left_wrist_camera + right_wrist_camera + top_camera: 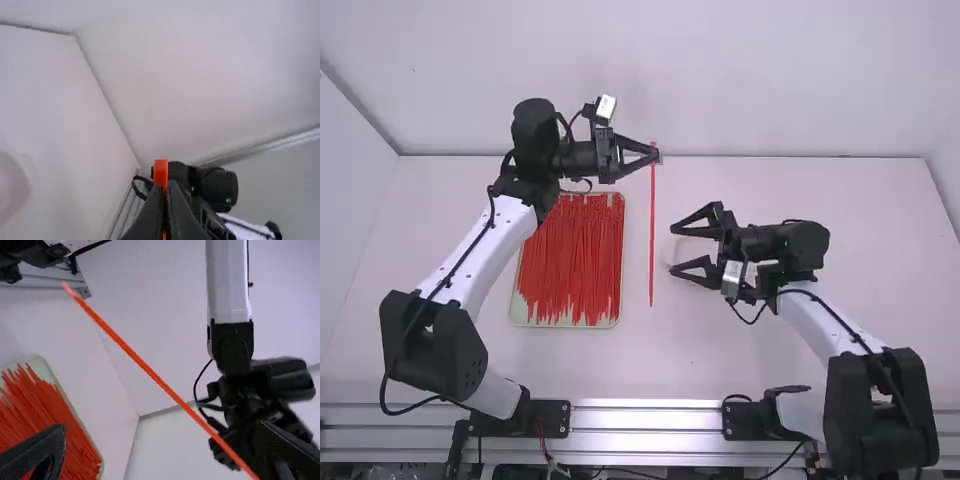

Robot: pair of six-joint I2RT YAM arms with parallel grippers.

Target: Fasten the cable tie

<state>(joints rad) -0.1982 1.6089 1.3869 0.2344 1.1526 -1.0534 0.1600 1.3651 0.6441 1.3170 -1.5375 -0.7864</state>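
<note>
The strap of the red cable tie needs to go through the head [653, 144] to be fastened. My right gripper should next grip the cable tie by its thin tail end [651, 295] for that.
A single red cable tie [651, 225] sticks out roughly level toward the front from my left gripper [654, 154], which is shut on its head end above the table's back middle. In the left wrist view the tie's head [160, 172] sticks up between the shut fingers. My right gripper [692, 250] sits to the right of the tie's front half, open, with nothing between its fingers. In the right wrist view the cable tie [150, 372] runs as a long red diagonal, with the left gripper [272, 452] holding one end.
A pale tray [616, 322] holding many loose red cable ties [572, 260] lies left of the held tie, under the left arm. In the right wrist view the pile of ties [40, 407] lies near one of my fingers [35, 452].
</note>
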